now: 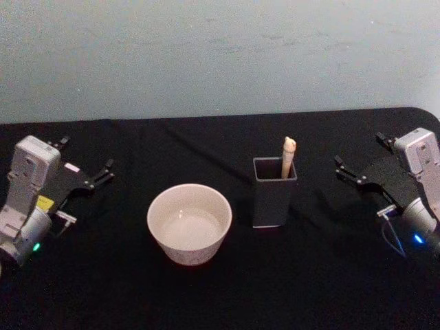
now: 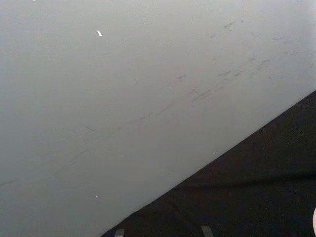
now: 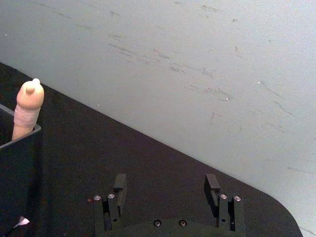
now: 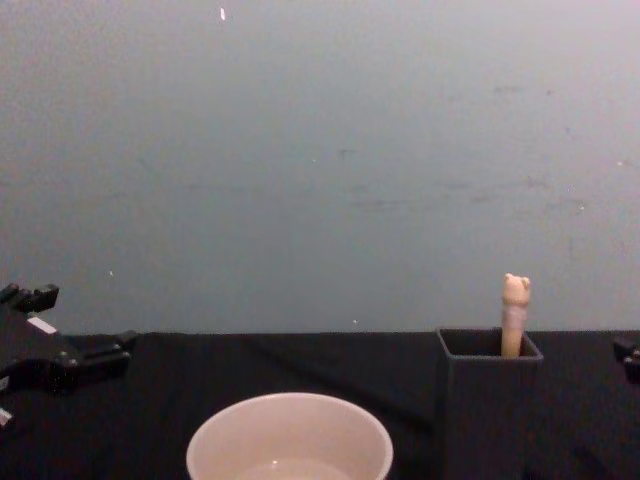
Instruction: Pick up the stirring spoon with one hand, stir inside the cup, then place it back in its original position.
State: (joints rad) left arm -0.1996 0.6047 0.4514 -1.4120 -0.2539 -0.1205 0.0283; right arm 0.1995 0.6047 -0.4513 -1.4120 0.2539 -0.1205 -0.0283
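Observation:
The holder's sides close around the rest of the stirring spoon, so my right gripper will grab the spoon next by the exposed handle below the bear head [image 4: 514, 315] [image 3: 26, 116].
The stirring spoon [image 1: 288, 157] stands upright in the dark grey square holder [image 1: 274, 192], its beige bear-head handle [image 4: 514, 312] sticking out above the rim. The cream-white bowl [image 1: 189, 223] sits to the holder's left, a little nearer to me, with a pale inside. My right gripper [image 1: 359, 149] rests open to the right of the holder, apart from it. The right wrist view shows its two fingers spread [image 3: 166, 183], with the spoon [image 3: 28, 106] and the holder [image 3: 19, 168] off to one side. My left gripper [image 1: 88, 155] sits open at the table's left, away from the bowl [image 4: 290, 440].
A black cloth [image 1: 227, 295] covers the table. A pale scuffed wall [image 1: 220, 55] stands close behind its far edge. The table's rounded far right corner [image 3: 276, 207] lies just beyond the right gripper.

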